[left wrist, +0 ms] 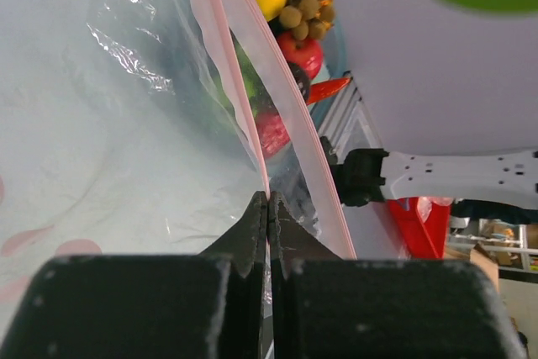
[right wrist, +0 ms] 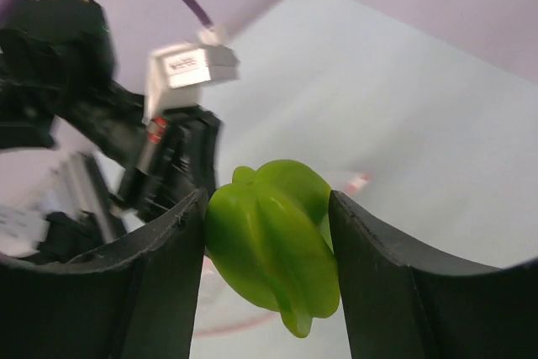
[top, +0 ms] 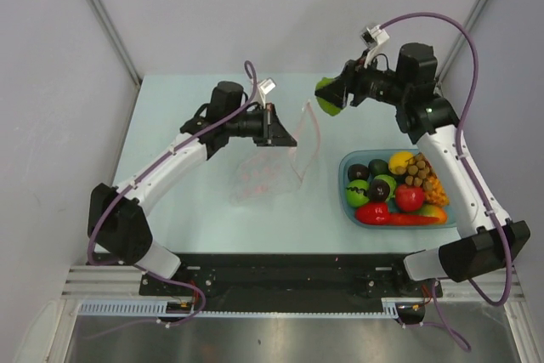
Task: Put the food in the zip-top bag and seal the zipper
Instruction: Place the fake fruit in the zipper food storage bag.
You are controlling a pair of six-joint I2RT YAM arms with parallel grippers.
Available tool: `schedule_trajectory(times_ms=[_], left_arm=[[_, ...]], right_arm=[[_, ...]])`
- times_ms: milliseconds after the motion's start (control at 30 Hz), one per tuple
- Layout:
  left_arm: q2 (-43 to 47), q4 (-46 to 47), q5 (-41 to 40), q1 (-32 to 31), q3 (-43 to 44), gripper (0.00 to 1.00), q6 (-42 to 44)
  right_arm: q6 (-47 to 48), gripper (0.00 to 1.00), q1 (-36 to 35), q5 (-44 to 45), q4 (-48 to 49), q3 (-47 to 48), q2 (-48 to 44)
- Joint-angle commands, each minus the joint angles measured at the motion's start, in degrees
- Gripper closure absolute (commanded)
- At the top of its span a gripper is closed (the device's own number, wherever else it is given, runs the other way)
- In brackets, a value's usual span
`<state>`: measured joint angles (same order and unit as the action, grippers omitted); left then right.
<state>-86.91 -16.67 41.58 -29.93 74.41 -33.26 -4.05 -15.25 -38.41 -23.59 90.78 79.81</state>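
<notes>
My right gripper stays closed for now, since the green ribbed toy fruit (right wrist: 273, 245) hangs beside the open bag's opening and would fall outside the rising piece of the bag. The gripper should first move about 5 cm down and about 5 cm to the left, to the bag's opening, before it lets go of the fruit.
My left gripper (top: 282, 135) is shut on the mouth edge of the clear zip-top bag (top: 272, 169) and holds that edge lifted off the table; its pink-red zipper (left wrist: 244, 98) runs away from my closed fingertips (left wrist: 267, 201). The bag's mouth stands open, one strip (top: 311, 129) rising to the right. My right gripper (top: 326, 98) is shut on a green ribbed toy fruit (right wrist: 273, 245) and holds it in the air just right of and above the bag's mouth. The rest of the food (top: 399, 189) lies in the tray.
A light blue tray (top: 347, 201) at the right holds a lemon (top: 399, 161), a brown grape cluster (top: 418, 169), an orange pineapple, red and green pieces. The booth's grey walls close in on three sides. The arm bases stand at the near edge.
</notes>
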Motion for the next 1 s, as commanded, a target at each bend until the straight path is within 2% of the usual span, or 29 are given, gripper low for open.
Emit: schedule_trajectory(times_ms=[0,100,200,367,400,433,467,533,700,833,933,967], left_arm=[[0.0,9.2,5.4,1.1,2.7,1.0,-7.6],[0.5,15.1,7.7,1.6,1.4,1.0,-12.7],[1.3,20.0,9.5,2.0,-0.4,1.0,-16.3],[2.0,21.3,10.2,3.0,-1.8,1.0,-18.1],[2.2,21.5,10.4,3.1,-1.9,1.0,-18.6],[2.3,21.6,10.5,3.2,-2.0,1.0,-18.6],[2.4,21.7,10.6,3.3,-2.0,1.0,-18.6],[2.7,21.9,10.9,3.3,-2.2,1.0,-18.5],[2.6,23.0,11.7,3.3,-2.2,1.0,-19.0],[2.5,22.2,11.3,3.3,-2.1,1.0,-18.9],[2.7,17.7,9.4,3.3,-0.9,1.0,-15.7],[2.8,15.2,8.7,3.2,-0.2,1.0,-14.0]], right_arm=[[-23.4,0.55,-2.3,-5.0,21.5,-5.6,0.1],[-27.3,0.54,-4.8,-4.6,27.6,-10.0,-0.3],[-26.5,0.54,-6.1,-3.3,30.4,-15.2,-0.8],[-21.1,0.51,-6.5,-3.1,27.9,-18.5,-1.9],[-19.8,0.47,-6.6,-2.9,25.9,-18.6,-2.4],[-17.3,0.27,-6.8,-2.6,25.0,-18.6,-2.7],[-16.3,0.17,-7.1,-2.7,24.0,-18.4,-2.9],[-13.5,0.07,-7.4,-3.0,19.3,-16.7,-3.3],[-5.4,0.0,-8.4,-1.1,11.7,-15.1,-5.5],[-1.9,0.0,-7.8,1.7,4.5,-9.2,-6.2],[2.4,0.0,-3.8,3.0,-4.7,-5.8,-6.4],[3.9,0.0,-2.3,2.7,-12.7,-3.3,-6.1]])
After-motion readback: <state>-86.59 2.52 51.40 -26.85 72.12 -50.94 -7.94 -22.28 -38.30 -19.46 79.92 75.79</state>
